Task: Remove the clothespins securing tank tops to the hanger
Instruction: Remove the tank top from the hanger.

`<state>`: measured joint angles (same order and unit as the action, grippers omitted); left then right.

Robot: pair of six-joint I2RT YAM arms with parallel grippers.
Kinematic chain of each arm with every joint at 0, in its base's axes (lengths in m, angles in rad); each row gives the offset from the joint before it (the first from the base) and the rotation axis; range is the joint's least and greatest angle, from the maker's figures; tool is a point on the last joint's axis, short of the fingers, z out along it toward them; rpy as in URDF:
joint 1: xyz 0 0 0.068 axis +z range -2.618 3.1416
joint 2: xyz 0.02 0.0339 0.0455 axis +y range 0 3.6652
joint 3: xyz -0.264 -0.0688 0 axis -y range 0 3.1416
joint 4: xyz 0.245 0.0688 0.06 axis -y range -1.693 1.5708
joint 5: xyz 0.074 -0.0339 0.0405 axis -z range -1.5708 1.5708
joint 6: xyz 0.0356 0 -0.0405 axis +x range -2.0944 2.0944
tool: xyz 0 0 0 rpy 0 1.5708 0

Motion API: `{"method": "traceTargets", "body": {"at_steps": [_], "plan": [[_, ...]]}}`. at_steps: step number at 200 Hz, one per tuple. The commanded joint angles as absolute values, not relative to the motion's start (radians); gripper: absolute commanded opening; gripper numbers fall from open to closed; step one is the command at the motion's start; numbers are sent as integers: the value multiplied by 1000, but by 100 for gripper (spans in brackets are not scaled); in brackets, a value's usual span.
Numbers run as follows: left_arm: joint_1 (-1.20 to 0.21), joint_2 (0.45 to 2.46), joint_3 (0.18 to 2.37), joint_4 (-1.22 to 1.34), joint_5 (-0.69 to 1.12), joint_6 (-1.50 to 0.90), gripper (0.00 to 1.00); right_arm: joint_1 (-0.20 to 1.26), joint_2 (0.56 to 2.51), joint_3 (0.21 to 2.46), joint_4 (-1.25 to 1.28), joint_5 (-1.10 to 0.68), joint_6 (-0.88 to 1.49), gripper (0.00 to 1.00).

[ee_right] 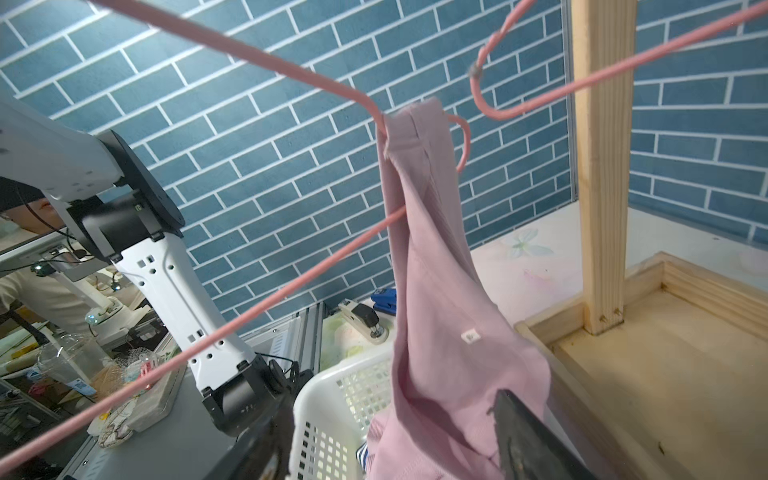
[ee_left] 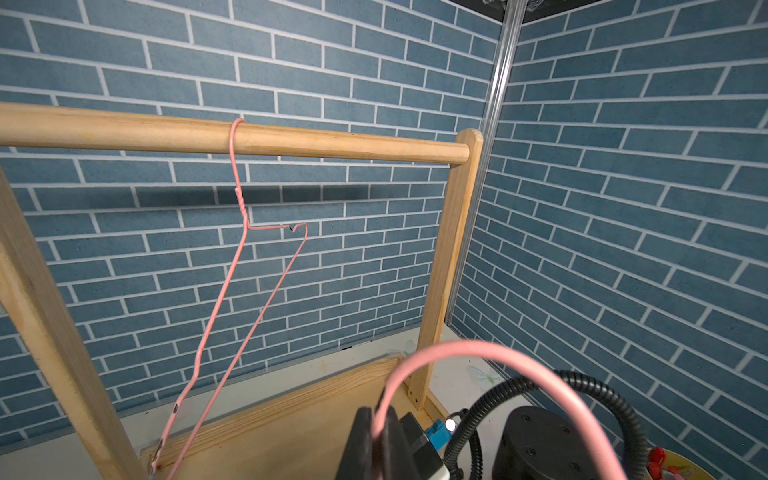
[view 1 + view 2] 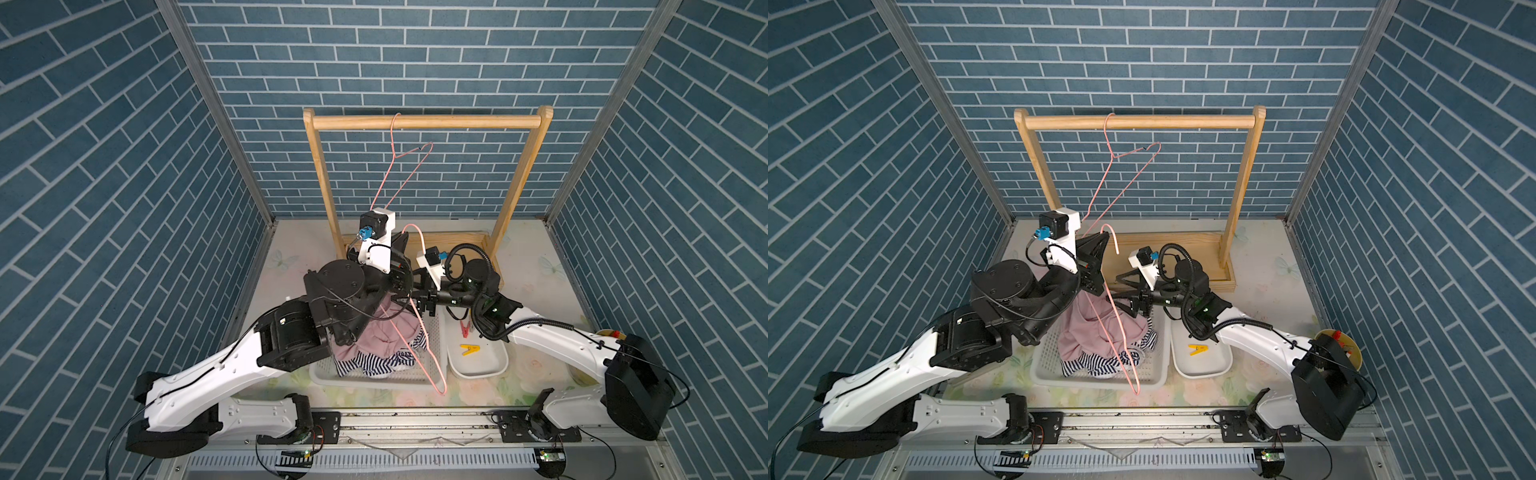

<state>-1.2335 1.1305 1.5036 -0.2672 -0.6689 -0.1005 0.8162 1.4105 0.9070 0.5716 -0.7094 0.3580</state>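
The pink tank top's strap is hanging at the hanger's bend. My right gripper should next grab the tank top's cloth under that strap, so that the strap can slip off the bend.
My left gripper [image 2: 380,432] is shut on the neck of a pink wire hanger [image 3: 428,353], held tilted above the white basket [image 3: 328,374]. The pink tank top [image 1: 440,291] hangs by one strap from that hanger's bend, its lower part in the basket. The striped tank top [image 3: 374,365] lies crumpled in the basket beneath it. My right gripper [image 1: 390,440] stands open beside the hanger, with pink cloth between its wide-apart fingers. A yellow clothespin [image 3: 469,349] and a red clothespin [image 3: 466,330] lie in the white tray [image 3: 492,365].
A second pink hanger [image 3: 395,166] hangs bare on the wooden rack's rail [image 3: 424,121], close behind my left wrist. The rack's base [image 1: 665,374] sits just beyond the basket. A yellow bowl [image 3: 1355,357] stands at the right edge behind my right arm.
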Motion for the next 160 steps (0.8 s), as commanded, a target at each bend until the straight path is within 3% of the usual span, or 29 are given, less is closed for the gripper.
{"method": "traceTargets", "body": {"at_steps": [1, 73, 92, 111, 142, 160], "plan": [[-1255, 1138, 1546, -228, -685, -67, 0, 819, 1486, 989, 611, -782, 335, 76], [-1268, 1146, 1560, -220, -686, -43, 0, 819, 1695, 1235, 632, -819, 360, 79], [-1267, 1139, 1558, -217, -680, -41, 0, 820, 1730, 1276, 632, -790, 369, 75], [-1268, 1129, 1557, -219, -678, -40, 0, 809, 1769, 1304, 637, -770, 387, 58], [-1268, 1117, 1529, -193, -693, -32, 0, 801, 1844, 1391, 675, -828, 473, 1], [-1267, 1111, 1523, -183, -698, -29, 0, 801, 1878, 1435, 662, -816, 496, 0]]}}
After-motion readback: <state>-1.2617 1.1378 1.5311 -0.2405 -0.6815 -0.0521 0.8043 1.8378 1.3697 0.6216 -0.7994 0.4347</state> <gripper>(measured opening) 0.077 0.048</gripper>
